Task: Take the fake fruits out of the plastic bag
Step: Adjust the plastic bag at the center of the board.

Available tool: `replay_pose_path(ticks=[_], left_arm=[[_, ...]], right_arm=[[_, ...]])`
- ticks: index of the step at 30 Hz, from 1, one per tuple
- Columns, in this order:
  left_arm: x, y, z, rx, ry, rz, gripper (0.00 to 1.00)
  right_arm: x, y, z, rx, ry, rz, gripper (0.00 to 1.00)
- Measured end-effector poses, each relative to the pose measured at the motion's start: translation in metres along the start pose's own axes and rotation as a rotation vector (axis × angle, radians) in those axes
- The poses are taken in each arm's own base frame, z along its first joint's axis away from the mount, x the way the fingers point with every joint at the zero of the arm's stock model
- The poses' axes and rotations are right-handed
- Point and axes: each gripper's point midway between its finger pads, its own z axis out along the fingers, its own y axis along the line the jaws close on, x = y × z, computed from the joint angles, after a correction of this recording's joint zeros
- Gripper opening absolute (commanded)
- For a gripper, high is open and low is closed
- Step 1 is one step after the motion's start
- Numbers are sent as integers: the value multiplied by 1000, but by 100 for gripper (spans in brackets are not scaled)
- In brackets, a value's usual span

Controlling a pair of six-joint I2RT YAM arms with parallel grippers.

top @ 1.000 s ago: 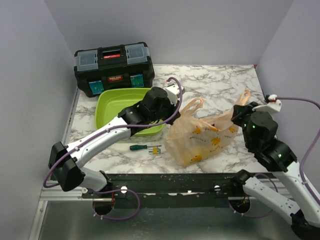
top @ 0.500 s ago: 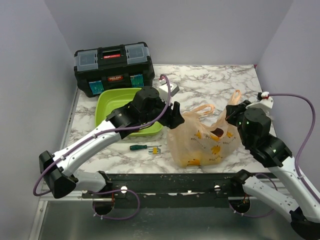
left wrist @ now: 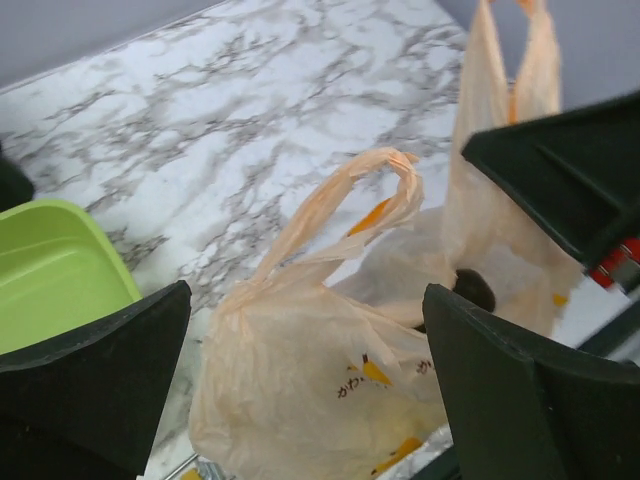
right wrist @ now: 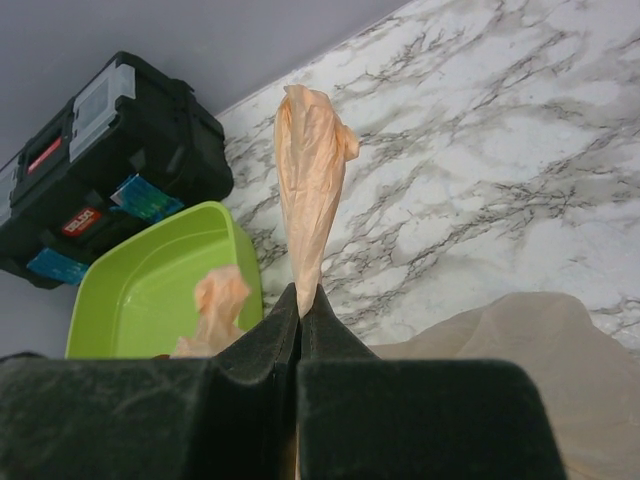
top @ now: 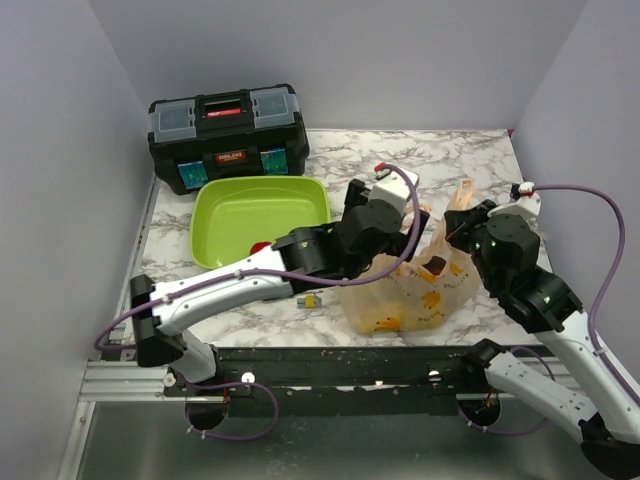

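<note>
The bag's free handle [left wrist: 328, 207] loops beyond my fingertips in the left wrist view, so my left gripper should move about 6 cm outward and about 4 cm to the right before it closes on the handle.
The peach-orange plastic bag [top: 405, 290] sits on the marble near the table's front edge, and its mouth is slack. My right gripper [top: 455, 222] is shut on one bag handle [right wrist: 310, 150] and holds it upright. My left gripper [left wrist: 308, 300] hangs open just above the bag [left wrist: 300, 380], its fingers [left wrist: 100, 370] spread on either side with nothing between them. The other handle [left wrist: 370, 190] loops free. One dark purple fake fruit [top: 437, 265] shows in the mouth [left wrist: 475, 288]. The other fake fruits are hidden in the bag.
A lime-green tray [top: 260, 205] lies left of the bag, with a small red thing [top: 258, 248] at its near edge. A black toolbox [top: 228, 135] stands at the back left. A screwdriver tip [top: 308, 299] pokes out under the left arm.
My left gripper has swung right from over the tray to above the bag and has opened. A red thing now shows in the tray. The right gripper keeps hold of its handle.
</note>
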Motion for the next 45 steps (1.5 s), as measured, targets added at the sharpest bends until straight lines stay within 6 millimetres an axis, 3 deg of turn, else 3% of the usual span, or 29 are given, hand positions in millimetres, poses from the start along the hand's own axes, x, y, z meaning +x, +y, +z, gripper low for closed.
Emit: replay_pose_path(ticks=[5, 15, 22, 25, 34, 36, 40, 45], left_arm=[[-5, 1, 37, -140, 1, 55, 99], [1, -9, 52, -122, -19, 80, 99], [7, -4, 82, -234, -37, 170, 97], [13, -3, 88, -249, -27, 206, 80], [7, 10, 89, -254, -44, 212, 9], [6, 12, 88, -233, -39, 214, 1], [-4, 15, 86, -139, -13, 179, 0], [-38, 19, 86, 28, -1, 83, 0]], right_arm=[[-4, 3, -4, -22, -4, 11, 1], [-14, 2, -15, -33, -30, 59, 1], [-20, -2, -20, -26, -51, 81, 1], [-16, -4, -17, -7, -40, 68, 1], [-12, -11, -12, 43, -35, 44, 2], [-11, -12, -7, 68, -27, 28, 1], [-7, -6, 15, 156, 12, -48, 1], [-6, 2, 59, 281, 42, -175, 1]])
